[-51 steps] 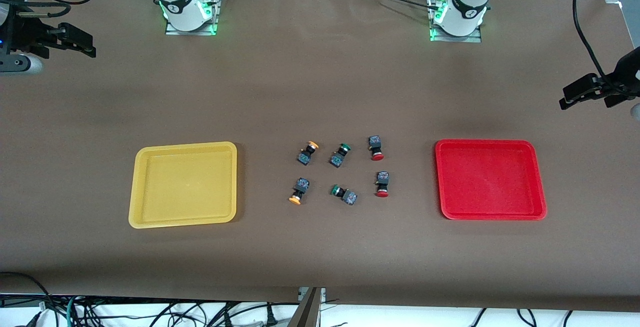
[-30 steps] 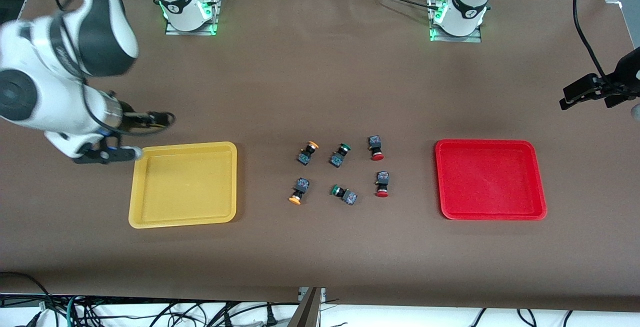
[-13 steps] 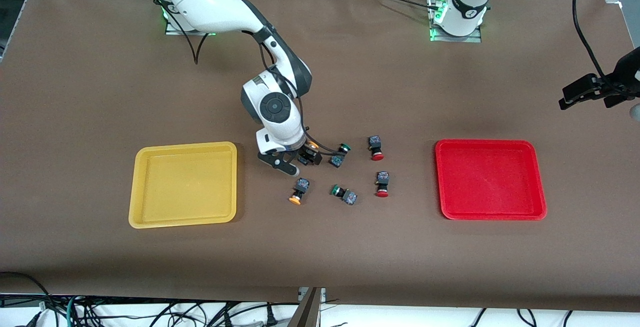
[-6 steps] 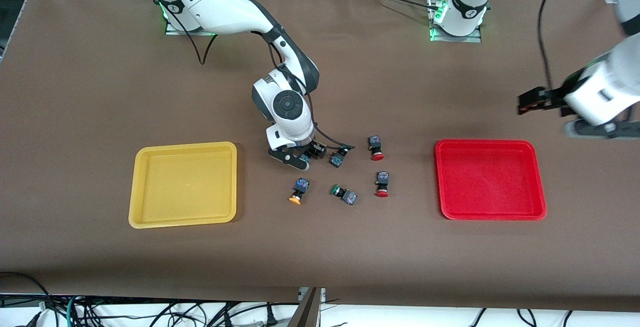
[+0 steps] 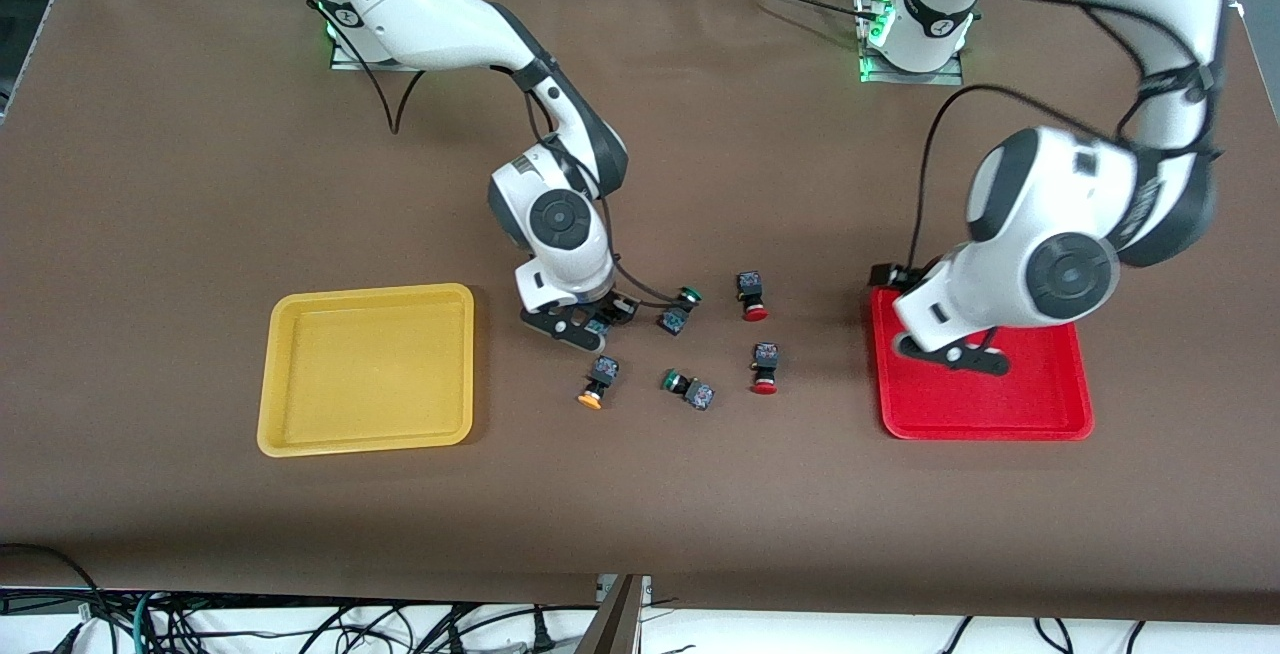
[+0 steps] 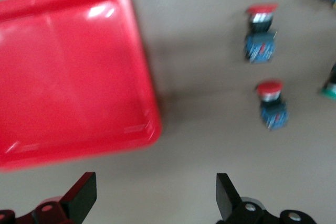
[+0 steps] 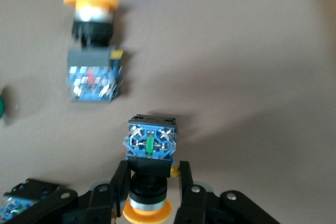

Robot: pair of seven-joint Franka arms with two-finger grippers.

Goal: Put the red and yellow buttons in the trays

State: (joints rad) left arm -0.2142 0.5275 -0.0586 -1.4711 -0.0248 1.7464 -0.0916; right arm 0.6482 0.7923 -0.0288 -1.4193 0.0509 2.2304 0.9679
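Note:
My left gripper grabs the red-capped button by its blue-and-black body (image 5: 765, 356) next, to set it in the red tray (image 5: 1000, 404).
My right gripper (image 5: 585, 322) is shut on a yellow-capped button (image 7: 150, 153), gripping its dark body between both fingers, low over the table between the yellow tray (image 5: 365, 369) and the other switches. The second yellow button (image 5: 597, 381) lies nearer the front camera; it also shows in the right wrist view (image 7: 92, 51). Two red-capped buttons (image 5: 750, 296) (image 5: 765, 369) lie on the table toward the red tray (image 5: 1000, 404). My left gripper (image 5: 950, 352) is open and empty over the red tray's edge (image 6: 68, 72), with both red buttons (image 6: 261, 32) (image 6: 272, 103) ahead of it.
Two green-capped switches (image 5: 680, 309) (image 5: 688, 387) lie among the buttons, one right beside my right gripper. Both trays hold nothing. Brown table cover runs all round, with cables along its edge nearest the front camera.
My left arm has swung in from the table's end to over the red tray. My right gripper has moved a long way out and down to the buttons and closed on the yellow button.

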